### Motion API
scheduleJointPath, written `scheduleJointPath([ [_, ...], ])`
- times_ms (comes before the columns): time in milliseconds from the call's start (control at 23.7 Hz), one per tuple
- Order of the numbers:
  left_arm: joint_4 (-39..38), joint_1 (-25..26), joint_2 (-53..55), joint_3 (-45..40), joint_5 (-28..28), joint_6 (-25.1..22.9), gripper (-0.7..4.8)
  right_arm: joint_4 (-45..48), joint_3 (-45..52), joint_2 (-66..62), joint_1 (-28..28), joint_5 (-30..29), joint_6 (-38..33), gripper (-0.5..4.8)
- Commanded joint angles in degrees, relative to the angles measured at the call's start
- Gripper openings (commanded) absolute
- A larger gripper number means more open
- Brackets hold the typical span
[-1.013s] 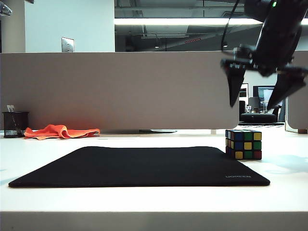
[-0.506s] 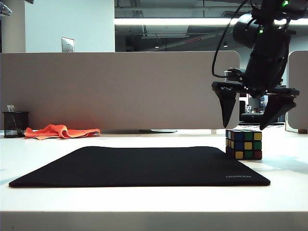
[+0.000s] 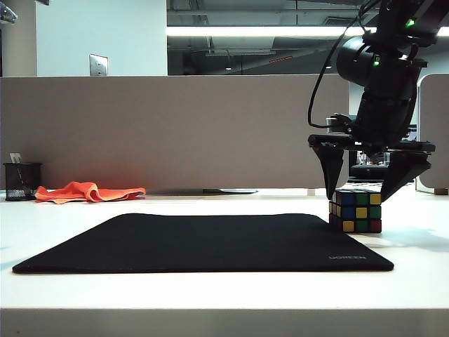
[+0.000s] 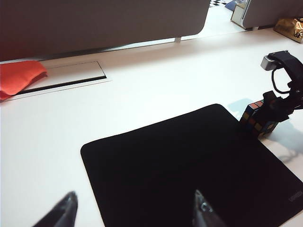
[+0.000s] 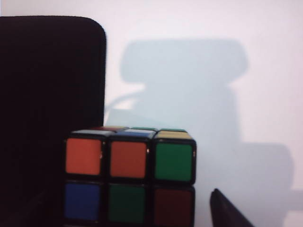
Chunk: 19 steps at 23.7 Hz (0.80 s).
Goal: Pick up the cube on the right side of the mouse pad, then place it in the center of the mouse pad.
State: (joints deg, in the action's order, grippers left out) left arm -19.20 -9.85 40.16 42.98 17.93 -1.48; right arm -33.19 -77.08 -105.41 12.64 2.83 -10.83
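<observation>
My right gripper should set the cube (image 3: 356,210) in the center of the mouse pad (image 3: 212,241), so next it needs to grab the cube by its opposite sides.
The cube (image 3: 356,210), scrambled with a black frame, sits on the white table against the right edge of the black mouse pad (image 3: 210,242). My right gripper (image 3: 358,196) hangs open over it, one fingertip at each side of the cube's top. The right wrist view shows the cube (image 5: 130,175) close up between the fingers, with a gap to the one finger (image 5: 225,210) that shows. My left gripper (image 4: 134,198) is open and empty above the near-left part of the mouse pad (image 4: 189,165), far from the cube (image 4: 255,120).
An orange cloth (image 3: 88,192) and a black pen cup (image 3: 21,181) lie at the far left by the grey partition (image 3: 175,133). A cable slot (image 4: 66,78) runs along the table's back. White table surrounds the pad.
My right gripper has come down and slightly left, from well above the cube to level with its top, jaws still wide. The cube and pad have not moved.
</observation>
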Motion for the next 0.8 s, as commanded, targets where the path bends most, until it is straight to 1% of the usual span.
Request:
scheduleJointPath([
  [42, 0.3, 0.0, -0.1, 0.4, 0.3, 0.0, 3.1, 1.1, -0.3, 0.3, 0.0, -0.2, -0.1, 3.7],
  [127, 0.2, 0.0, -0.1, 0.4, 0.3, 0.0, 3.1, 1.0, -0.3, 0.3, 0.0, -0.2, -0.1, 3.24],
  [802, -0.1, 0.0, -0.1, 0.4, 0.3, 0.0, 3.1, 1.0, -0.3, 0.3, 0.0, -0.2, 0.5, 3.22],
])
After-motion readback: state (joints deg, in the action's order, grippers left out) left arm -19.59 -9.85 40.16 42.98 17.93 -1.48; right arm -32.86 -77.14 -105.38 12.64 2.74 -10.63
